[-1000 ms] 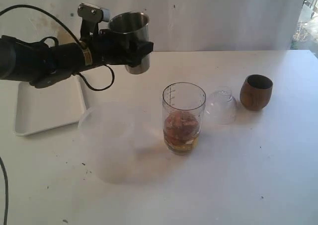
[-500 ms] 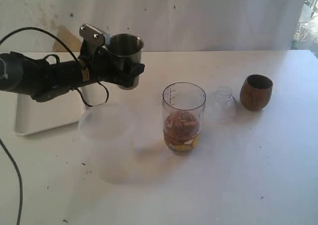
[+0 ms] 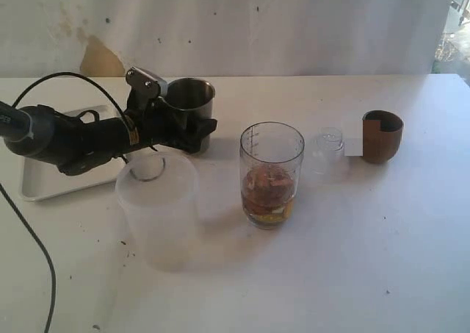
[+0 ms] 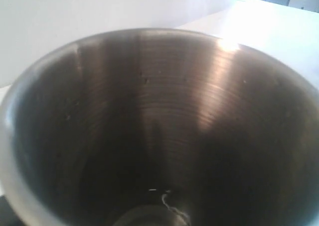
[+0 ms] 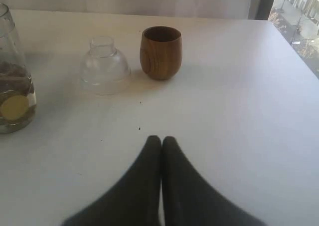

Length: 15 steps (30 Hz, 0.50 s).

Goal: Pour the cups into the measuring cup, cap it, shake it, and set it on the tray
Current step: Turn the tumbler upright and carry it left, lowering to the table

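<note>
The steel tumbler's base is down at the tabletop behind the frosted cup and the tumbler would stay standing, so it is time for my left gripper to open.
My left gripper (image 3: 193, 131) is shut on the shiny steel tumbler (image 3: 190, 100), holding it upright and low over the table behind the frosted cup. The left wrist view looks down into the tumbler's empty-looking inside (image 4: 159, 126), and the fingers are hidden there. The clear measuring cup (image 3: 272, 173) stands mid-table with brownish contents in its base, and it shows at one edge of the right wrist view (image 5: 12, 94). The brown wooden cup (image 3: 382, 136) (image 5: 160, 53) stands to its right. My right gripper (image 5: 161, 139) is shut and empty, short of the wooden cup. The white tray (image 3: 51, 177) lies far left, partly under the arm.
A wide frosted plastic cup (image 3: 157, 204) stands in front of the left arm. A clear dome-shaped cap (image 3: 327, 149) (image 5: 104, 66) lies between the measuring cup and the wooden cup. A black cable (image 3: 29, 237) trails down the left side.
The left arm has come down with the steel tumbler, from well above the table to just behind the frosted cup. The other objects have not moved.
</note>
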### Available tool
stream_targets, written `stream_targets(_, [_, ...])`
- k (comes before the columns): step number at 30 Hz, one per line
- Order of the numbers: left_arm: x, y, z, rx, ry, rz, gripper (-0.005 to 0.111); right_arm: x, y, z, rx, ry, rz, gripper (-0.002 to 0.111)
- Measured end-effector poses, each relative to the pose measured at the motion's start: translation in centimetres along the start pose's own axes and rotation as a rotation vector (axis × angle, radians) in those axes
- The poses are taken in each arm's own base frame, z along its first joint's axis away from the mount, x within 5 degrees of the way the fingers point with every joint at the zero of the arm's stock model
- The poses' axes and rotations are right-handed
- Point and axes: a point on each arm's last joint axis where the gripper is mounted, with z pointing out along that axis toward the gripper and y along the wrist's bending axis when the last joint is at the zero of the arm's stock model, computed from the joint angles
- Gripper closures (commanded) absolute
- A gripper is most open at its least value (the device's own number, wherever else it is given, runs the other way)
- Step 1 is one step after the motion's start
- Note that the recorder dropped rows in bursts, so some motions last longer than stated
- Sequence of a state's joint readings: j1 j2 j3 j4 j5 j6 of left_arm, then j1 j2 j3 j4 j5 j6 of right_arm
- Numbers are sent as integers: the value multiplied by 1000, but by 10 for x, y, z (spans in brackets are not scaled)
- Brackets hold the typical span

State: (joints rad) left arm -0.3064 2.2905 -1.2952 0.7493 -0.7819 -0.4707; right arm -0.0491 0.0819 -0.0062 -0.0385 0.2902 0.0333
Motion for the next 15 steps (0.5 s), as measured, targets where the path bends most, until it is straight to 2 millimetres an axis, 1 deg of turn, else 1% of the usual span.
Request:
stream_targets(5, [1,1,0,-8,10,-5,107,0,0,0,0,0,0,108])
stream_targets(14, [1,1,0,-9,9,-90,107,0,0,0,0,0,0,108])
stream_targets(15, [1,1,0,-9,9,-92,104,0,0,0,0,0,0,108])
